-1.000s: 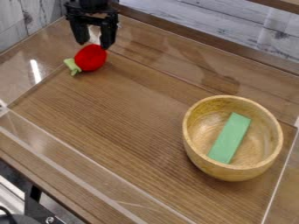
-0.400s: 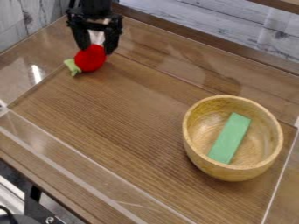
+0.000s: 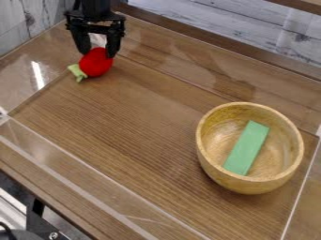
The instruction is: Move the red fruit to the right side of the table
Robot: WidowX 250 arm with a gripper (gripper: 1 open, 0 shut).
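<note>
I should next grab the red fruit by its red body [image 3: 97,63] to move it to the table's right side.
The red fruit [image 3: 96,65], a small bright-red toy strawberry with a pale green stem end pointing left, lies on the brown wood-grain table [image 3: 138,122] near its far left corner. My black gripper [image 3: 96,42] hangs straight down directly over it. The jaws are open, one finger on each side of the fruit's top, fingertips [image 3: 81,43] just above it. Nothing is held.
A wooden bowl [image 3: 250,147] stands at the right, with a flat green rectangular block [image 3: 247,147] lying inside. Low clear acrylic walls [image 3: 25,67] border the table on all sides. A white plank wall runs behind the far edge.
The gripper has shifted a little to the left and slightly down, rolling about its own axis, and now straddles the fruit more squarely. The fruit and bowl have not moved.
</note>
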